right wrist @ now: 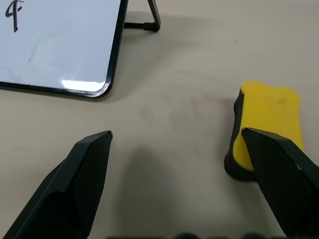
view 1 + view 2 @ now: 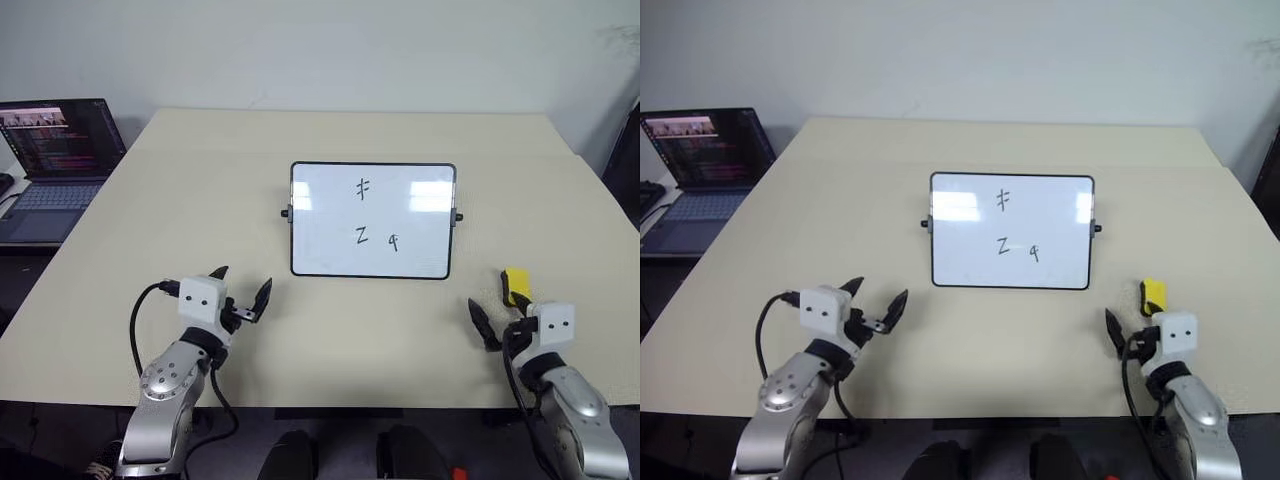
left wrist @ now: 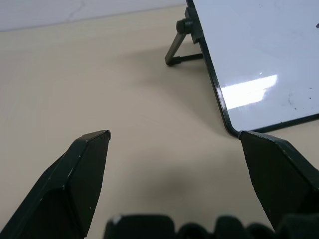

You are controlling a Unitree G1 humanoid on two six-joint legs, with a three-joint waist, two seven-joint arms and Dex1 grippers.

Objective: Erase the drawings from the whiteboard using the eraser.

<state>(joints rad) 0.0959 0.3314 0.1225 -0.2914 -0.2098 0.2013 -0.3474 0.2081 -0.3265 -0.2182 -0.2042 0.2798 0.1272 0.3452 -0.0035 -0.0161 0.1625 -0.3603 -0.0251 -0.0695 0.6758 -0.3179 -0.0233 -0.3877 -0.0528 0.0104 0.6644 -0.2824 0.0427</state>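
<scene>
The right gripper grabs the eraser by its yellow body's long sides next, which leaves the eraser's black felt (image 2: pixel 505 289) (image 1: pixel 235 162) free to wipe the drawings.
The whiteboard (image 2: pixel 320 225) stands propped on the tan table, ahead of me at the middle. On it are three black drawings: a crossed mark (image 2: pixel 363 188) at the top, a Z (image 2: pixel 361 235) and a q (image 2: pixel 395 241) below it. The yellow eraser (image 2: pixel 515 285) lies on the table, right of the board's near right corner. My right gripper (image 2: pixel 497 318) hovers open just short of it. In the right wrist view the eraser (image 1: pixel 269 119) sits right ahead of one fingertip (image 1: pixel 279 164), not between the fingers. My left gripper (image 2: pixel 243 290) is open and empty near the board's near left corner (image 3: pixel 232 130).
An open laptop (image 2: pixel 55 160) sits on a lower surface off the table's far left edge. The table (image 2: pixel 150 230) spreads wide around the board, with its near edge just under both arms.
</scene>
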